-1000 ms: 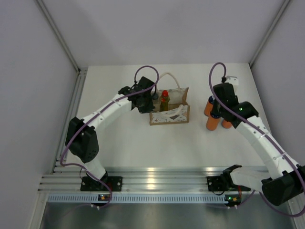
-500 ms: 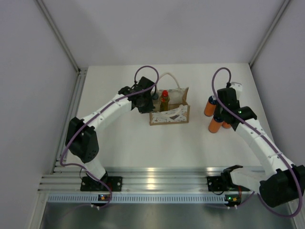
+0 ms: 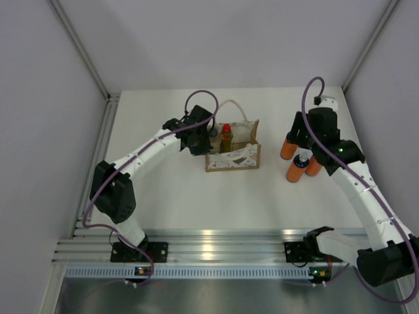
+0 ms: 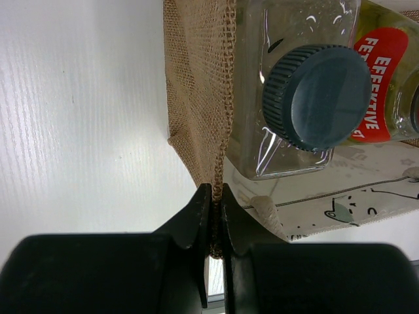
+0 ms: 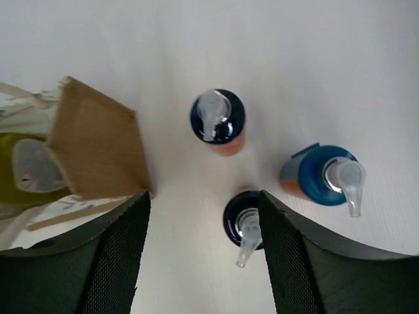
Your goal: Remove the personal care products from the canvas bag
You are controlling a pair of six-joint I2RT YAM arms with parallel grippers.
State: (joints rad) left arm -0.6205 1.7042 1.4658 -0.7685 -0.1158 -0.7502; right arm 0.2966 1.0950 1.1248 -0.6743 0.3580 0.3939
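I need to get the yellow-green bottle out of the canvas bag [image 3: 237, 156], so I will next grab it from above by its red cap [image 3: 226, 127] with my right gripper.
The canvas bag [image 3: 237, 156] stands mid-table, and my left gripper [image 3: 198, 141] is shut on its left canvas edge [image 4: 216, 196]. Inside it are a clear bottle with a dark cap [image 4: 317, 95] and a yellow-green bottle with a red cap [image 3: 226, 136]. Three orange bottles stand on the table to the right: a dark-blue-capped one [image 5: 218, 121], a blue-capped one [image 5: 324, 175] and another dark-capped one [image 5: 243, 226]. My right gripper [image 5: 201, 196] hangs open above them. That last bottle sits low between its jaws, close to the right finger and free of both.
The bag's cream rope handle [image 3: 229, 104] loops toward the back. Enclosure walls rise close on the left and right of the white table [image 3: 170, 190]. A metal rail [image 3: 209, 245] runs along the near edge.
My right gripper has opened, let go of the orange bottle it held, and drawn up and back from it. The left gripper and the bag have not moved.
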